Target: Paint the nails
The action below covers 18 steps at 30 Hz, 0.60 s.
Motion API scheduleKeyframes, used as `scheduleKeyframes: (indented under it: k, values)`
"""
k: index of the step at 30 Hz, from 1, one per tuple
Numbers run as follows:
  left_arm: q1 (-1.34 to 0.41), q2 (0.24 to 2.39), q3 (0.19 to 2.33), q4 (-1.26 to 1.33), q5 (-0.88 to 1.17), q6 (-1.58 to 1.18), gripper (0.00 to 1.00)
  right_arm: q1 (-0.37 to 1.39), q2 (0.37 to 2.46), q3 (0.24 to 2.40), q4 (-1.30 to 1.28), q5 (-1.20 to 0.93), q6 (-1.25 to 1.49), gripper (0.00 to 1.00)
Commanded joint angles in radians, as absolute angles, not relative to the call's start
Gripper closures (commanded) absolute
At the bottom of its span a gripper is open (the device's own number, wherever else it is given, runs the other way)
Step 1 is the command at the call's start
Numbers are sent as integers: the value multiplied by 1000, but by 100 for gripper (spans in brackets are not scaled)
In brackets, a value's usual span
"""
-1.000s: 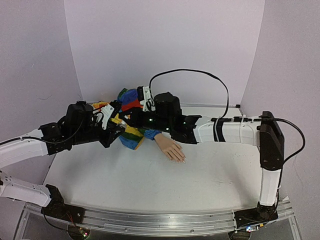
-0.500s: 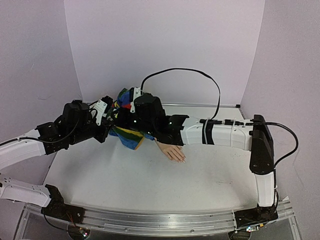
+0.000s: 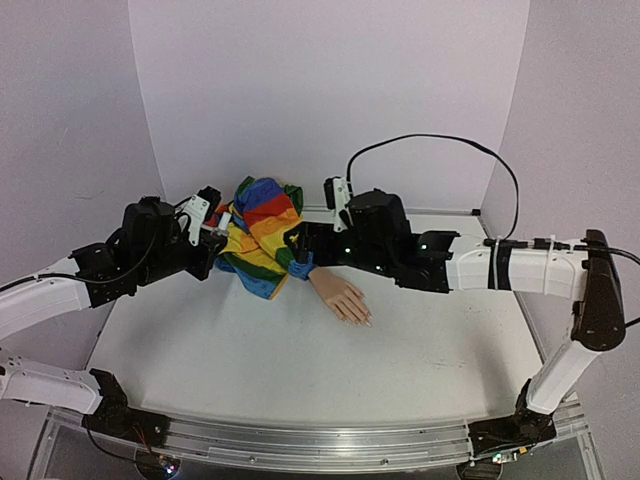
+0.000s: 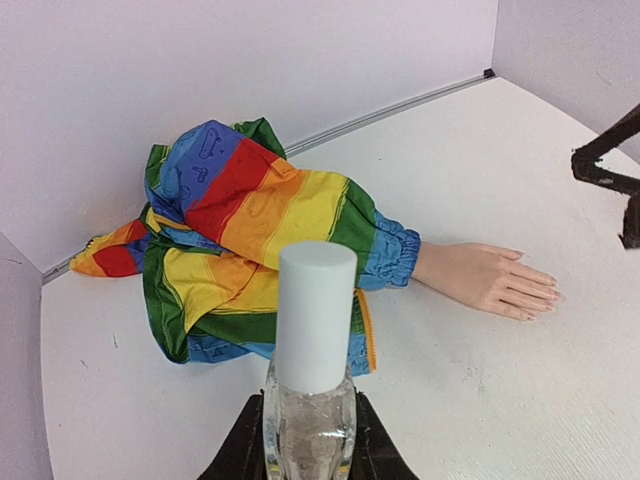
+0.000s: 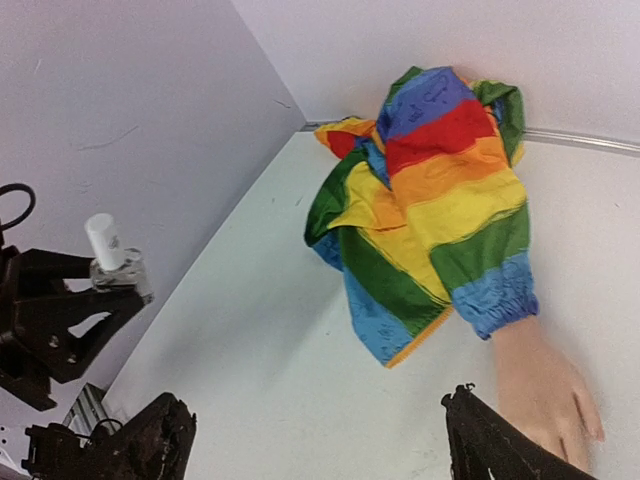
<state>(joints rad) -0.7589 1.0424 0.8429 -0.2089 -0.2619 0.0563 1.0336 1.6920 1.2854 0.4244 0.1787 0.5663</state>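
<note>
My right gripper will next grab the white cap (image 3: 224, 221) (image 5: 105, 241) and leave the clear bottle to my left gripper, so that it can twist the cap for nail painting.
A peach mannequin hand (image 3: 340, 298) lies palm down mid-table, its wrist in a rumpled rainbow-striped sleeve (image 3: 260, 232). The pale nails (image 4: 543, 294) tip its fingers and point to the right. My left gripper (image 4: 305, 440) is shut on a small clear bottle (image 4: 310, 415) with a white cap (image 4: 316, 315), held upright left of the sleeve. From the top that bottle (image 3: 223, 220) sits at the gripper's tip. My right gripper (image 5: 318, 412) stands open and empty above the table, between the sleeve's cuff (image 5: 495, 300) and the bottle (image 5: 112, 258). The hand (image 5: 545, 385) is beside its right finger.
White walls close the table (image 3: 300, 370) at the back and both sides. A black cable (image 3: 430, 140) loops above the right arm. A metal rail (image 3: 300, 445) runs along the near edge.
My right gripper has drawn back to the right, away from the left gripper and the bottle, and its jaws have opened wide. The left gripper still holds the capped bottle.
</note>
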Motion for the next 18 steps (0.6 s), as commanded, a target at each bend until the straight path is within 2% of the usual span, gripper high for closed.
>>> scheduleKeyframes:
  k: [1, 5, 10, 14, 18]
  values:
    - [-759, 1059, 895, -160, -195, 42, 100, 988, 1596, 1151, 461, 155, 522, 8]
    - [-758, 1081, 908, -170, -39, 40, 100, 975, 1531, 1062, 542, -17, 455, 2]
    - [-758, 1109, 939, -166, 432, 58, 100, 973, 1502, 1054, 664, -435, 370, 2]
    - [-758, 1156, 969, -155, 778, 52, 100, 973, 1502, 1078, 721, -608, 363, 2]
    - [-759, 1189, 989, -148, 946, 32, 100, 974, 1541, 1123, 759, -727, 377, 14]
